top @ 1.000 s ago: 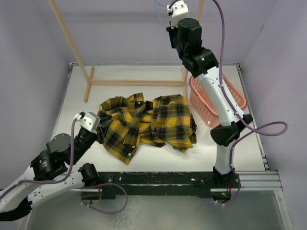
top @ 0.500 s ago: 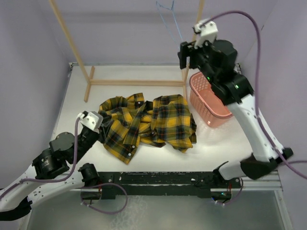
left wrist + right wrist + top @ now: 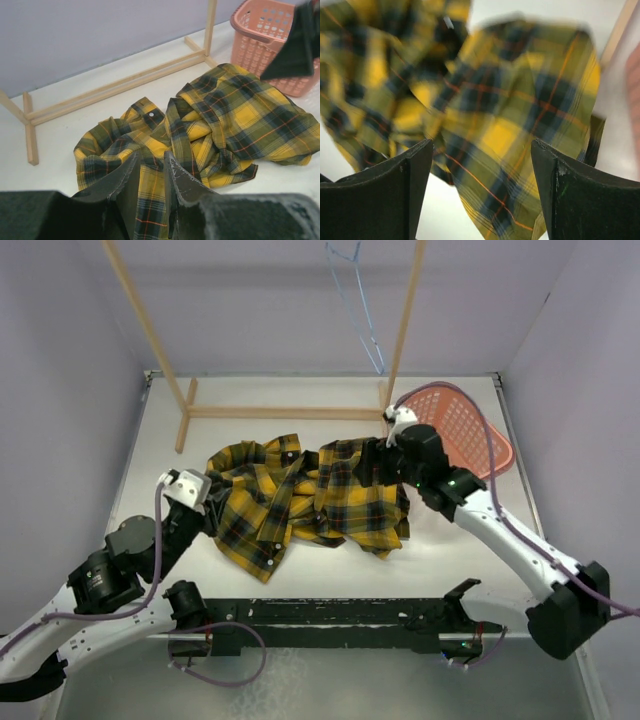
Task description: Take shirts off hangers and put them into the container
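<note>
I will next take hold of the plaid shirt by its bunched middle folds with my right gripper, to lift it gathered together into the container.
The yellow-and-black plaid shirt (image 3: 300, 502) lies crumpled in the middle of the table, off the hanger. The light-blue wire hanger (image 3: 361, 306) hangs bare at the wooden rack, high at the back. At the right back stands the salmon-pink basket (image 3: 478, 432), which looks empty. My left gripper (image 3: 197, 505) is at the shirt's left edge, and in the left wrist view nothing (image 3: 225, 115) is held between its fingers (image 3: 181, 180); the plaid shirt lies beyond them. My right gripper (image 3: 375, 462) hovers open over the shirt's right half (image 3: 520, 100), with nothing between its fingers (image 3: 415, 170).
The pale wooden rack (image 3: 285, 412) stands along the back, with one upright (image 3: 405, 315) next to the basket (image 3: 260, 35). Grey walls close in both sides. My right gripper (image 3: 296, 45) shows in the left wrist view in front of the basket.
My right arm came down from the hanger, high at the rack, to just above the shirt's right half, and its jaws opened. The hanger stayed up. The left arm has barely moved.
</note>
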### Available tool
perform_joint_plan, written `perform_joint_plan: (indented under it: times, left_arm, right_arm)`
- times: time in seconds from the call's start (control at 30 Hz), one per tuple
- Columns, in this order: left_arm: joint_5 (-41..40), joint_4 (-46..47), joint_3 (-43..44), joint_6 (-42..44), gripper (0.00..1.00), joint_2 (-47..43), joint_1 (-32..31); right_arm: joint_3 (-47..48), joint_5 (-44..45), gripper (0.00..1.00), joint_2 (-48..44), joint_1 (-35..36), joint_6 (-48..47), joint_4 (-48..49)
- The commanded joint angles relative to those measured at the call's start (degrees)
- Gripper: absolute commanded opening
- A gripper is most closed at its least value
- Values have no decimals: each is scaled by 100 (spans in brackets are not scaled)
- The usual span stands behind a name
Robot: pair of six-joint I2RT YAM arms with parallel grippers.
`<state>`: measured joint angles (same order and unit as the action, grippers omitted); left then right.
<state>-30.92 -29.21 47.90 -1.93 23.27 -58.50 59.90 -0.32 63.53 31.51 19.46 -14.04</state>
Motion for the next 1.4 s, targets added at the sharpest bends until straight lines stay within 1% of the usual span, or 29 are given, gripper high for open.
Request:
perform_joint_plan:
  times: [0.0, 0.07, 0.1, 0.13, 0.2, 0.3, 0.43, 0.53, 0.6, 0.63, 0.67, 0.7, 0.8, 0.87, 0.93, 1.1, 1.3, 1.37]
  left_arm:
    - [-631, 21, 14, -211, 29, -102, 32]
    - [-693, 71, -71, -219, 30, -296, 32]
    - [-700, 104, -110, -213, 30, -371, 32]
    - [-706, 134, -140, -205, 31, -455, 36]
    - [-742, 161, -167, -185, 31, -537, 33]
    - [-758, 132, -157, -193, 31, -518, 33]
    - [-717, 92, -132, -217, 31, -415, 32]
    - [-700, 57, -108, -236, 31, -356, 32]
    - [-713, 48, -106, -235, 31, -342, 33]
    - [-727, 48, -110, -229, 31, -346, 32]
    - [-733, 52, -110, -229, 31, -361, 36]
    - [-741, 52, -106, -216, 31, -369, 32]
    - [-745, 66, -114, -203, 31, -378, 43]
    - [-747, 66, -121, -193, 31, -369, 41]
    - [-734, 45, -107, -205, 31, -355, 48]
    - [-760, 3, -93, -246, 31, -385, 44]
    - [-754, 30, -99, -211, 31, -422, 48]
    - [-752, 21, -101, -211, 31, -421, 49]
  right_arm:
    - [-675, 55, 82, 266, 17, 523, 677]
    - [-728, -75, 85, 575, 21, 617, 716]
    - [-726, -82, 89, 751, 17, 643, 835]
    - [-696, -161, 96, 1007, 21, 642, 958]
    - [-589, -415, 100, 1443, 20, 608, 1131]
    - [-413, -904, 100, 2165, 15, 672, 1497]
    - [-480, -1837, 100, 2971, 12, 960, 2818]
    - [-337, -2417, 100, 3495, 22, 1323, 3703]
    - [-272, -2689, 100, 3733, 142, 1598, 4092]
    - [-269, -2670, 100, 3801, 266, 1643, 4150]
    - [-50, -2566, 100, 3855, 418, 1545, 4049]
    - [181, -2237, 100, 3886, 634, 1360, 3823]
    - [995, -841, 100, 4192, 1492, 482, 2568]
    - [1596, -203, 100, 4636, 1993, 108, 1882]
    - [1979, -31, 100, 5032, 2286, -21, 1516]
    - [2003, -245, 100, 5443, 2540, 213, 1898]
    - [2945, 427, 100, 6239, 2879, 95, 802]
    - [3070, 519, 100, 6402, 2920, 116, 707]
